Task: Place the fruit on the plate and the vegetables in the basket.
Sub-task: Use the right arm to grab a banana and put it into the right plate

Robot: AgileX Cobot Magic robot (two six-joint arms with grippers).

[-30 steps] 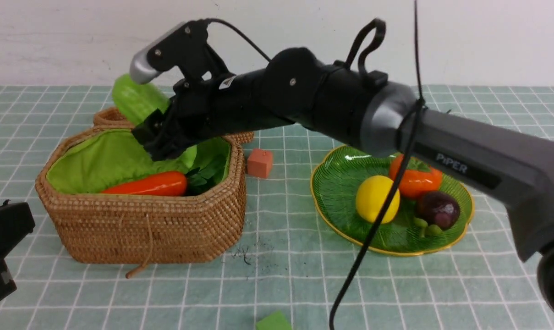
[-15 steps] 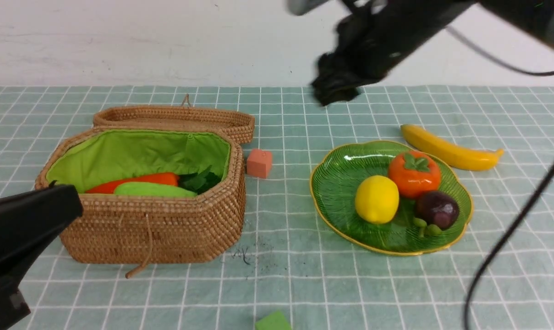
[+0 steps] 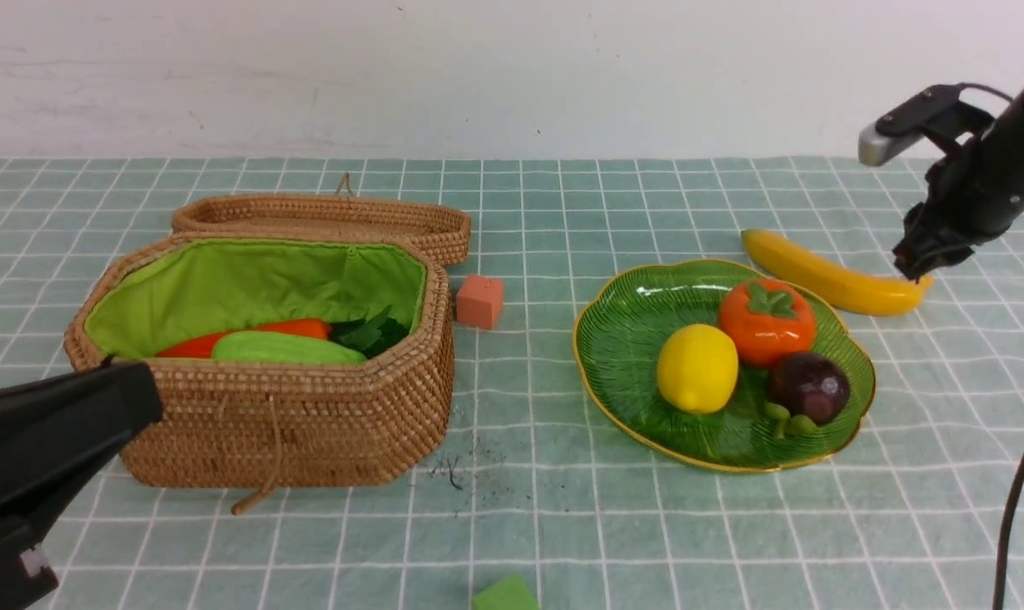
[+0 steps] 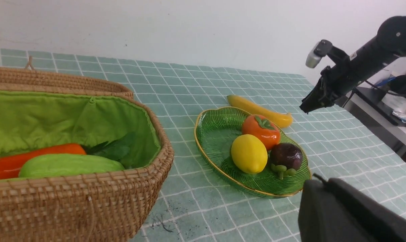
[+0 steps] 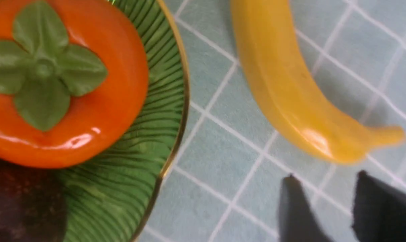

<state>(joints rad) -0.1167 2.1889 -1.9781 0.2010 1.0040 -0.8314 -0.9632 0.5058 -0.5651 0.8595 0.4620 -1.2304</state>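
Observation:
I should keep the long, curved banana (image 3: 833, 275) level, so I should grab it near its middle (image 3: 839, 280) with my right gripper.
A yellow banana (image 3: 829, 275) lies on the cloth just behind the green plate (image 3: 630, 339). On the plate sit a lemon (image 3: 697, 368), a persimmon (image 3: 766, 322) and a mangosteen (image 3: 810, 387). My right gripper (image 3: 911, 269) hovers at the banana's (image 5: 290, 90) right end, open (image 5: 327, 176), with nothing between its fingers. The wicker basket (image 3: 291, 424) at the left holds an orange carrot (image 3: 249, 332) and a light green gourd (image 3: 287, 348). My left gripper (image 3: 139, 398) is shut and empty, high at the basket's front left corner.
The basket's lid (image 3: 325, 219) lies behind the basket. A salmon-pink cube (image 3: 480, 301) sits between basket and plate. A green cube (image 3: 505, 595) lies at the near edge. The right arm's cable (image 3: 1015, 508) hangs at the right.
The right arm let the gourd go into the basket, then swung down and right to the banana's end. The left gripper has risen a little by the basket.

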